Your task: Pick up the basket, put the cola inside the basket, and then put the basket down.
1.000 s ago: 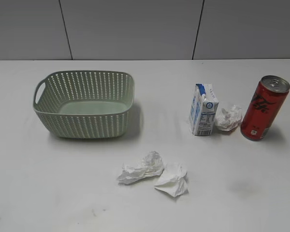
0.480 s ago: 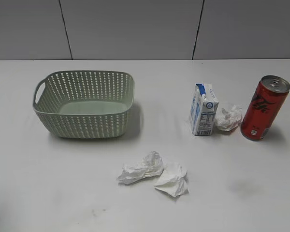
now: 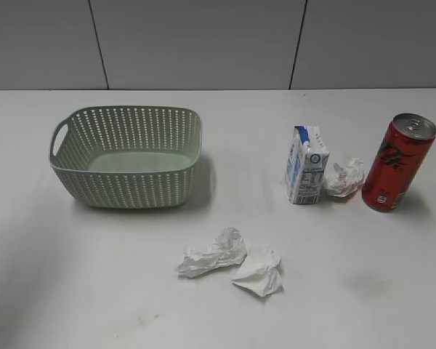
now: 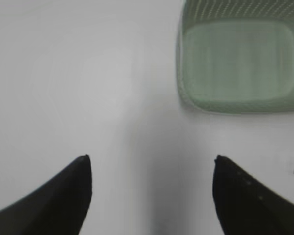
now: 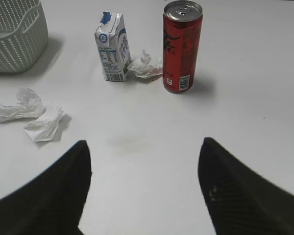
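Note:
The basket needs to be lifted for loading the cola, so my left gripper should pick it up next by its end at the handle.
The pale sage-green basket stands empty on the white table at the left; it also shows in the left wrist view at the upper right and in the right wrist view at the upper left. The red cola can stands upright at the far right and shows in the right wrist view. My left gripper is open and empty above bare table, short of the basket. My right gripper is open and empty, well short of the can. Neither gripper shows in the exterior view.
A white-and-blue milk carton stands left of the can, with a crumpled tissue between them. Two more crumpled tissues lie in front of the basket. A grey wall runs behind the table.
A soft shadow has spread over the table's lower left corner in the exterior view. The basket, can and carton have not moved.

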Robot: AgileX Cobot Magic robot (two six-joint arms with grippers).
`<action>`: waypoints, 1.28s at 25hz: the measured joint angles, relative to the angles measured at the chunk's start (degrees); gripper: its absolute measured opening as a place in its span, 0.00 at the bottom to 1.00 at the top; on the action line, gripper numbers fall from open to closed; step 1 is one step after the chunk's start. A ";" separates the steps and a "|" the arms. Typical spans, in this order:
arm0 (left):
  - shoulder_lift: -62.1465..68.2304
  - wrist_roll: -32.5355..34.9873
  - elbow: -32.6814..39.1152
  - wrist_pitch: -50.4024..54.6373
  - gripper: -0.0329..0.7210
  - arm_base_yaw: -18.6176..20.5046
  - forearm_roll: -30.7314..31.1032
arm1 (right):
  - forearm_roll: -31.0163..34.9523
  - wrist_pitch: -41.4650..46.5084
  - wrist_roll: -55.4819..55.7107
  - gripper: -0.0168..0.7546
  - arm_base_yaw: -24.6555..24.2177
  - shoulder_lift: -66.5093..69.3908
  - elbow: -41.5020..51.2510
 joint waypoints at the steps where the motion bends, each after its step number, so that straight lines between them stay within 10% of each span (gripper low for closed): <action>1: 2.02 -0.53 -1.86 0.00 0.82 -1.68 1.52 | 0.00 -0.01 0.00 0.71 0.00 0.00 0.00; 8: 16.93 -4.92 -10.85 0.02 0.81 -6.79 13.21 | 0.00 -0.01 0.06 0.71 0.00 0.00 0.00; 32: 40.40 -5.42 -15.31 -5.47 0.71 -6.76 5.37 | 0.00 -0.06 0.04 0.71 0.00 0.00 0.00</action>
